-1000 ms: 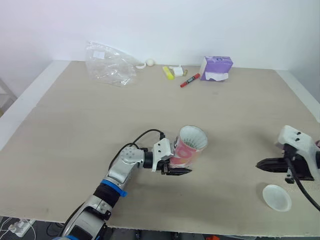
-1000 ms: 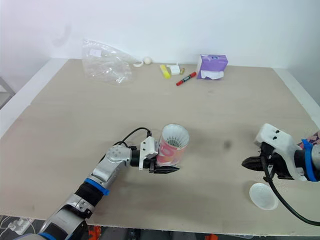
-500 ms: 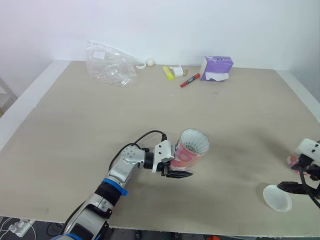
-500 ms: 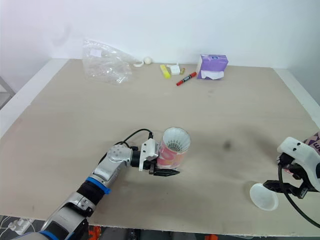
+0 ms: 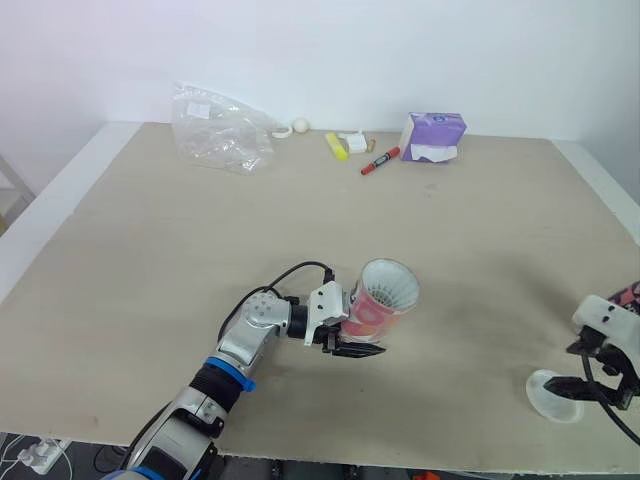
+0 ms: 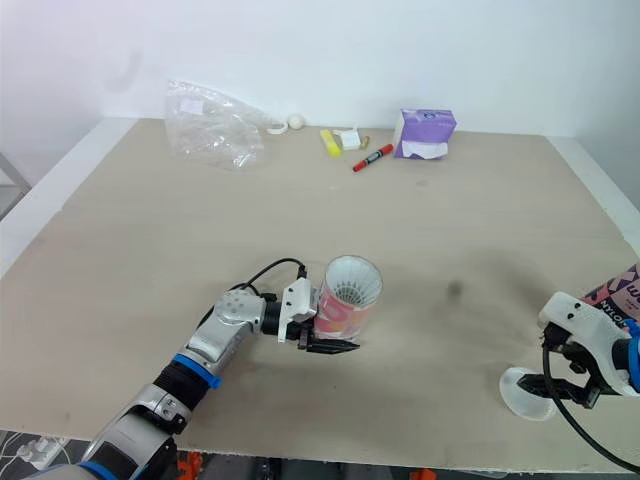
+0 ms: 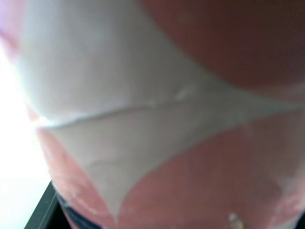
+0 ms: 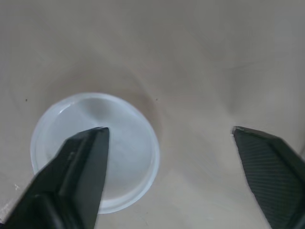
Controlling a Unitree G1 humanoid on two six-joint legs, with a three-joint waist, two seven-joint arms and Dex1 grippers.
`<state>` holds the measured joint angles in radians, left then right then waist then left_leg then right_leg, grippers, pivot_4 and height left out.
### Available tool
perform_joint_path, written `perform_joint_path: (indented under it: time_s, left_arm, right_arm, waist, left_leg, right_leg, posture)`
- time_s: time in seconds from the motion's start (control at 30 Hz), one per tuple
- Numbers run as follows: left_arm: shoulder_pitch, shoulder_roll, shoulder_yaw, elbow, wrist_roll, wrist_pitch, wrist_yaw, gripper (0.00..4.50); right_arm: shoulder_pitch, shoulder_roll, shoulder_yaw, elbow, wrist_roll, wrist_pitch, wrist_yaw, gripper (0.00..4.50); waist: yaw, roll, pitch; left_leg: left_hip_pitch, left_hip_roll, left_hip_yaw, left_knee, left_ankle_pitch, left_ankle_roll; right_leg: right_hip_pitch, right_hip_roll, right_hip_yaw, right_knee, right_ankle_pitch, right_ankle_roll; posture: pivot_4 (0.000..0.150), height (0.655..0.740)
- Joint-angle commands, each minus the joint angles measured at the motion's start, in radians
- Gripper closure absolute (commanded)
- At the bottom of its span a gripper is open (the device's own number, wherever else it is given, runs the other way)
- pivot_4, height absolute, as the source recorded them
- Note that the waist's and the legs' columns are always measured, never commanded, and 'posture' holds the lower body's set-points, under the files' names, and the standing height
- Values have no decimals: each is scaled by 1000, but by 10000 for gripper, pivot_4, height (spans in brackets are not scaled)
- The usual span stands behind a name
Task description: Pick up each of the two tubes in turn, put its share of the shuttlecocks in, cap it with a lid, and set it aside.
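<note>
The filled tube's opening needs to be capped with the translucent lid. My right gripper should grab the lid by its rim next.
My left gripper is shut on a pink and white tube, which it holds tilted just above the table near the middle front. White shuttlecock feathers show in the tube's open mouth. In the left wrist view the tube's wall sits right against the camera. A translucent white lid lies flat near the front right corner. My right gripper hangs open over it, one finger above the lid and the other off to its side. A second pink tube shows at the right edge.
Along the far edge lie a crumpled clear plastic bag, a small white ball, a yellow item, a red marker and a purple tissue box. The table's front edge runs close below the lid.
My right gripper was shut and further in over the table; it has swung toward the front right, come down over the lid and opened. The left arm and tube have stayed put.
</note>
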<state>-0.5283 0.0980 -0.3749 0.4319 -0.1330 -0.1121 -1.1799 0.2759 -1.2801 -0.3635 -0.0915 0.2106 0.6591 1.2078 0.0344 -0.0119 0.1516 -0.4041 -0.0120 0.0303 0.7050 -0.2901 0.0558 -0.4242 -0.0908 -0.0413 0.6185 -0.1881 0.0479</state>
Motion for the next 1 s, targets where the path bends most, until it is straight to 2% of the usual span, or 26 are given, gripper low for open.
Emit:
perform_joint_path:
  time_s: [0.03, 0.2, 0.43, 0.57, 0.67, 0.8, 0.93, 1.0]
  left_arm:
    - [9, 2, -13, 0, 10, 8, 2, 15379]
    - [11, 4, -12, -3, 10, 14, 8, 15379]
    - [13, 9, -11, -5, 9, 25, 16, 15379]
    - [6, 11, 2, 17, 5, 32, 25, 15379]
    - [-8, 6, 20, 43, -1, 39, 37, 15379]
    - [-24, 2, 30, 75, 7, 22, 43, 15379]
    - [-32, -1, 30, 102, 19, -5, 56, 15379]
    - [-34, 0, 31, 110, 20, -12, 58, 15379]
  right_arm:
    - [3, -6, -1, 20, -12, -41, 16, 18519]
    - [36, 1, 5, 2, -10, -59, 29, 44199]
    - [43, 13, -8, -28, -12, -106, 18, 44737]
    - [-41, -18, -48, -128, 54, -117, 61, 44737]
    - [-221, -74, -32, -218, 145, -73, 84, 44737]
    - [-530, -121, 82, -278, 250, -24, 86, 44737]
    - [-878, -98, 257, -326, 316, 15, 125, 44737]
    - [-999, -67, 334, -343, 322, 33, 144, 44737]
  waist:
    - [0, 0, 0]
    - [0, 0, 0]
    - [0, -1, 0]
    - [0, 0, 0]
    - [-5, 4, 2]
    - [-1, 7, 4]
    - [-3, 6, 5]
    - [-4, 5, 5]
  left_leg:
    - [0, 0, 0, 0, 0, 0]
    - [1, 0, 0, 0, 0, 0]
    - [2, 0, 0, 0, 0, 0]
    - [3, 0, 0, 0, 0, 0]
    - [4, 0, 2, 1, 1, 0]
    - [5, 1, 2, 1, 4, 3]
    - [2, 3, -1, 1, 6, 0]
    - [2, 2, 1, 1, 6, 0]
  right_leg:
    - [0, 0, 0, 0, 0, 0]
    - [1, 0, 0, 0, 1, 2]
    - [2, 0, 0, 0, 1, 2]
    - [2, 1, 0, 0, 1, 2]
    - [2, 1, 2, 0, 2, 3]
    - [2, 0, 1, 0, 2, 4]
    - [1, 2, -2, 0, 3, 1]
    - [0, 1, -1, 0, 3, 1]
  posture:
    - [1500, 7400]
    - [1500, 7400]
    - [1500, 7400]
    - [1500, 7400]
    - [1500, 7400]
    - [1500, 7400]
    - [1500, 7400]
    - [1500, 7400]
